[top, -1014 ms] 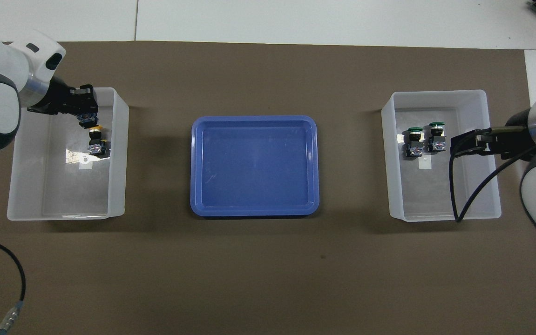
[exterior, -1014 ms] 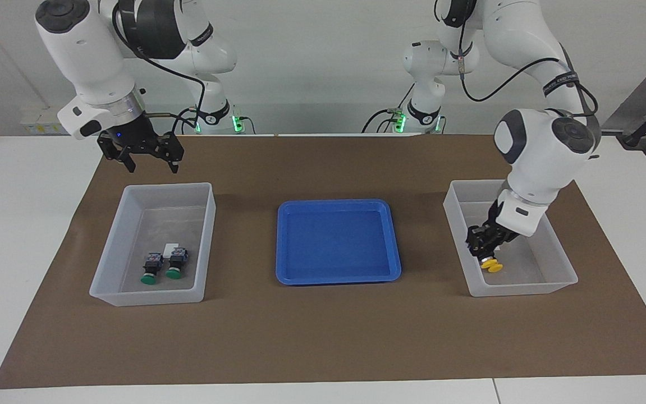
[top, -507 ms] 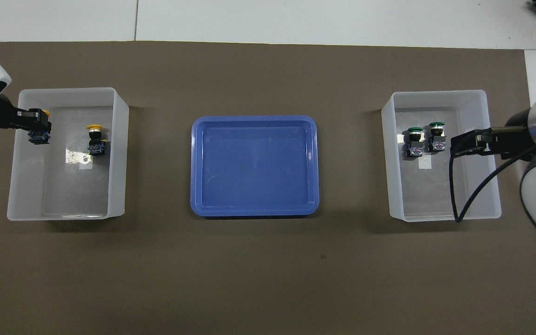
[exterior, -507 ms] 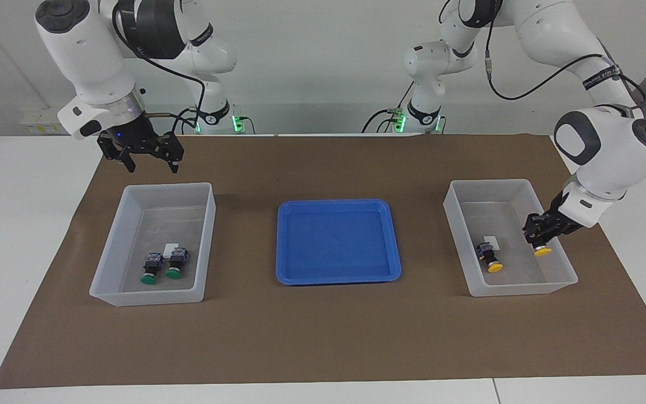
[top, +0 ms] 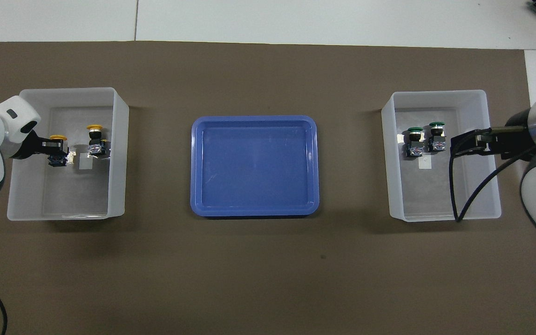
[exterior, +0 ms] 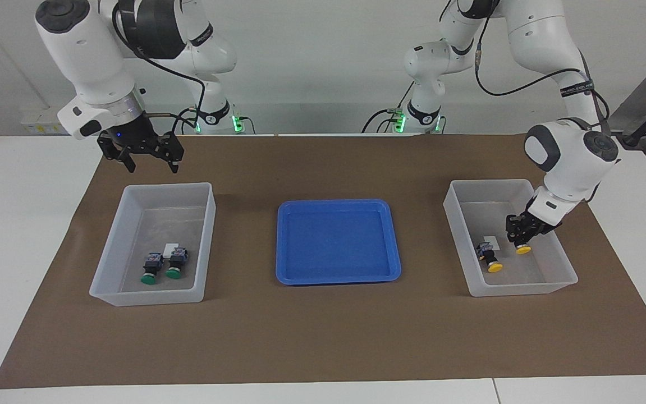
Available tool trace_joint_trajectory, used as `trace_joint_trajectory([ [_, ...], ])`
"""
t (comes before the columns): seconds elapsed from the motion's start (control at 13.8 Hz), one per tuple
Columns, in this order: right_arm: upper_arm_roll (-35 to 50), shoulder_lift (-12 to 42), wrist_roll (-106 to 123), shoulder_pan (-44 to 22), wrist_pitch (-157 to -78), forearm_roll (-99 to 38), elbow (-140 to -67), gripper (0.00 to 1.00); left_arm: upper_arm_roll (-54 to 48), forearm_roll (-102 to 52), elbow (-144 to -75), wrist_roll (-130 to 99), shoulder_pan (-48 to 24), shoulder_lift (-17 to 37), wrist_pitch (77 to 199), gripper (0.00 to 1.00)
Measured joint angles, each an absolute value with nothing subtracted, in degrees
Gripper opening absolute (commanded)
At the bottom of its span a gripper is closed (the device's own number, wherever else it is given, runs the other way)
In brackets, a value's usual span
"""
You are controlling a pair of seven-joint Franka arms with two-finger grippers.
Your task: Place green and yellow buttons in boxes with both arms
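Note:
The left gripper is ready to open, as the yellow button [top: 58,137] hangs low inside the white box, level with its neighbour in the overhead view.
My left gripper [exterior: 520,240] is shut on a yellow button [exterior: 523,250], held low inside the box [exterior: 519,286] at the left arm's end; whether it touches the floor I cannot tell. A second yellow button [exterior: 491,259] lies beside it in that box. In the overhead view, the left gripper [top: 56,150] holds its button [top: 58,137] next to the lying one [top: 94,139]. Two green buttons [exterior: 161,268] lie side by side in the other box [exterior: 149,294]. My right gripper [exterior: 151,160] is open and empty, high over that box's outer side.
A shallow blue tray [exterior: 337,241] sits on the brown mat between the two boxes, with nothing in it. Each box has a small white label sticker [top: 84,163] on its floor. The right arm's black cable [top: 454,186] hangs over the green buttons' box.
My left gripper carried its yellow button from beside the lying one out to the box's outer wall, then back toward the box's middle. The right arm has not moved.

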State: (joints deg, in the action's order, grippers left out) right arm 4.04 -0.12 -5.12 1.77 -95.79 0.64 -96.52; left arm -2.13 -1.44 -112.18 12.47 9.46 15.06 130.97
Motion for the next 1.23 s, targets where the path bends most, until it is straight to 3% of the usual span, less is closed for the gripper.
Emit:
trace_joint_trajectory([
  [0.07,4.0,-0.1,-5.1,1.8,-95.8,0.6,-96.5,1.00,-2.1,-1.4,-112.2,12.5,9.5,15.0,131.0,0.71],
  [0.22,4.0,-0.1,-5.1,1.8,-95.8,0.6,-96.5,1.00,-2.1,-1.4,-112.2,12.5,9.5,14.8,131.0,0.85],
  [0.58,4.0,-0.1,-5.1,1.8,-95.8,0.6,-96.5,1.00,-2.3,0.4,-107.7,12.7,9.3,14.2,126.5,0.86],
  [1.23,4.0,-0.1,-5.1,1.8,-95.8,0.6,-96.5,1.00,-3.1,0.8,-82.4,7.5,2.6,14.3,93.2,0.85],
])
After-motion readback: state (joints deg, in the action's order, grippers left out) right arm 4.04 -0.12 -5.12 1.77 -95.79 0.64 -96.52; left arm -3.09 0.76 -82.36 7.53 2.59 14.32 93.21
